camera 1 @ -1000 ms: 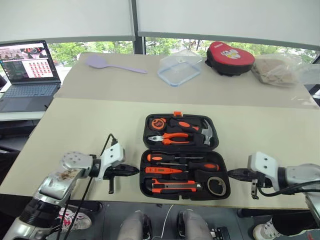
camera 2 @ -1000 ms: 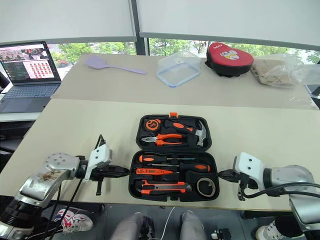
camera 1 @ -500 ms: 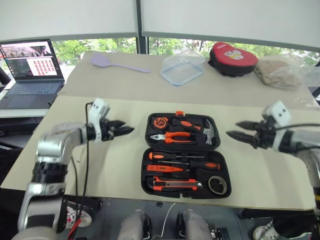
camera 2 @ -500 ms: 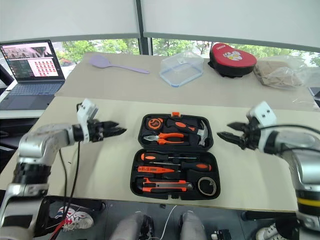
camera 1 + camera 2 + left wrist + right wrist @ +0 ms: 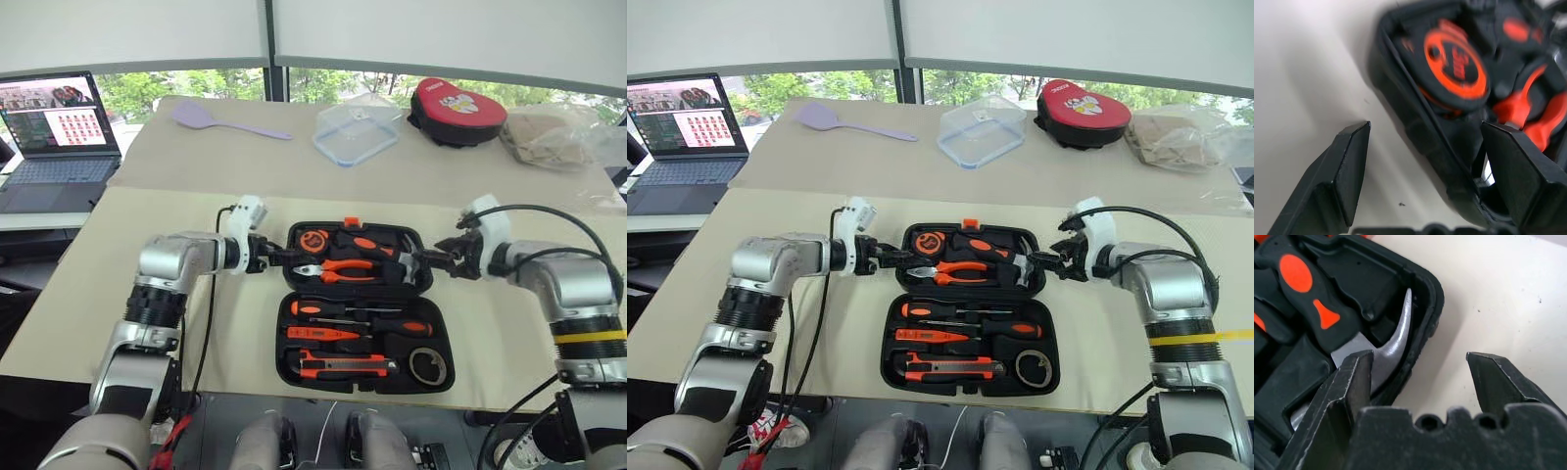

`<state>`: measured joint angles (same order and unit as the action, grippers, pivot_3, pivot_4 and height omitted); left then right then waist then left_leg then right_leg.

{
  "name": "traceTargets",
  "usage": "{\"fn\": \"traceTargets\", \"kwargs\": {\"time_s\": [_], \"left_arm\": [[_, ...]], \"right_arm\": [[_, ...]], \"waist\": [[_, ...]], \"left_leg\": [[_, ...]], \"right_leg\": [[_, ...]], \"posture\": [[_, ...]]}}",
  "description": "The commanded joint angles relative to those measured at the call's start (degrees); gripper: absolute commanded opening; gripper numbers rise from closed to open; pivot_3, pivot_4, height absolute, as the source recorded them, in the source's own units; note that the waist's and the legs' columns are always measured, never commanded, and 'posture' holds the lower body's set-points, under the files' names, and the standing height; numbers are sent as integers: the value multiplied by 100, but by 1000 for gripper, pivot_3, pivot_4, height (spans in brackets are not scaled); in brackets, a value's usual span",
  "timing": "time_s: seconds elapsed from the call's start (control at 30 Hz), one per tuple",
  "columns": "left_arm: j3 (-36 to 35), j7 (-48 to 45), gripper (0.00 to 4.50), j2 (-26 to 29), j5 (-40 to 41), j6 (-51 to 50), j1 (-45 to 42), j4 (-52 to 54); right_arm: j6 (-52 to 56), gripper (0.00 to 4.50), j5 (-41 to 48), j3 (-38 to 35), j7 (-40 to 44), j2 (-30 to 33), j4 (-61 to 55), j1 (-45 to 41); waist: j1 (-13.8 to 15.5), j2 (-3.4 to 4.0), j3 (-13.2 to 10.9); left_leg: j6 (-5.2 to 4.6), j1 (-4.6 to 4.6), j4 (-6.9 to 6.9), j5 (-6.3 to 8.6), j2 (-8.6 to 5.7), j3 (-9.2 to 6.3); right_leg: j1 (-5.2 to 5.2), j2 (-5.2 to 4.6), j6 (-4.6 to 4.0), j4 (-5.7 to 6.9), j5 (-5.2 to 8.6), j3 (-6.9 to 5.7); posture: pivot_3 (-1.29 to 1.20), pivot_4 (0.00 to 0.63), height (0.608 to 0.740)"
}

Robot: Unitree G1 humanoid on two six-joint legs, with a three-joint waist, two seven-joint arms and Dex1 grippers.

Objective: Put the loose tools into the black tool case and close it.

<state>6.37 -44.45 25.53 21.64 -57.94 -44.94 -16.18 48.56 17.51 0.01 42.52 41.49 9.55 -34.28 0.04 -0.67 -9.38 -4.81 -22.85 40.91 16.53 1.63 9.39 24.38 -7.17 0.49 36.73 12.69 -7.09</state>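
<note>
My left gripper will next close the black tool case, grabbing its lid by the lid's rim beside the tape measure.
The black tool case point(image 5: 282, 343) lies open flat on the near table. Its near half holds three screwdrivers point(image 5: 343, 309), a utility knife point(image 5: 348, 364) and a grey tape roll point(image 5: 427, 365) in their slots. The far half point(image 5: 290, 238) holds a tape measure, pliers and a hammer. My left gripper point(image 5: 279, 257) is open at the far half's left end, and its fingers straddle the rim point(image 5: 1415, 122) beside the tape measure point(image 5: 1454, 63). At the right end my right gripper point(image 5: 431, 262) is open too, astride the rim point(image 5: 1427, 308) by the hammer head point(image 5: 1393, 340).
On the far table sit a purple spatula point(image 5: 211, 119), a clear plastic container point(image 5: 358, 132), a red-and-black pouch point(image 5: 457, 101) and a plastic bag point(image 5: 558, 137). A laptop point(image 5: 49, 127) stands open at the far left. The table's front edge runs just below the case.
Both grippers have left the table's front edge, opened, and swung forward and inward to the two ends of the case's far half. The case and tools have not moved.
</note>
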Motion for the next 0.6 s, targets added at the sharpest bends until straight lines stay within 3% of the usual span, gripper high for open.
{"fn": "traceTargets", "kwargs": {"time_s": [0.03, 0.27, 0.33, 0.6], "left_arm": [[-104, 161, 2756, -80, -64, 73, -48, -91], [-199, 179, 531, -154, 2, -36, 38, 27], [-231, 173, 30, -167, 19, -75, 39, 42], [-324, 107, 5, -217, 83, 188, -4, 222]], "right_arm": [[106, 2173, -67, -3, -126, -28, -190, 92], [427, 0, 63, -128, -197, -108, -579, 184], [485, 0, 84, -140, -225, -134, -656, 193], [715, 0, 239, -364, -516, -446, -761, -194]], "waist": [[-3, 0, 0], [36, 2, 6], [34, 1, 6], [-6, 1, 6]], "left_leg": [[0, 2, 1, 0, 0, 0], [1, 16, 10, -1, -2, -2], [2, 20, 10, -1, -1, -2], [3, 21, 8, -2, -1, -1]], "right_leg": [[0, -1, 0, -3, 0, 1], [-11, -21, 0, 1, 0, 3], [-12, -23, -1, 3, 0, 5], [-10, -22, -1, 6, -1, 6]], "posture": [[0, 150, 731], [0, 150, 731], [0, 150, 731], [0, 150, 731]]}}
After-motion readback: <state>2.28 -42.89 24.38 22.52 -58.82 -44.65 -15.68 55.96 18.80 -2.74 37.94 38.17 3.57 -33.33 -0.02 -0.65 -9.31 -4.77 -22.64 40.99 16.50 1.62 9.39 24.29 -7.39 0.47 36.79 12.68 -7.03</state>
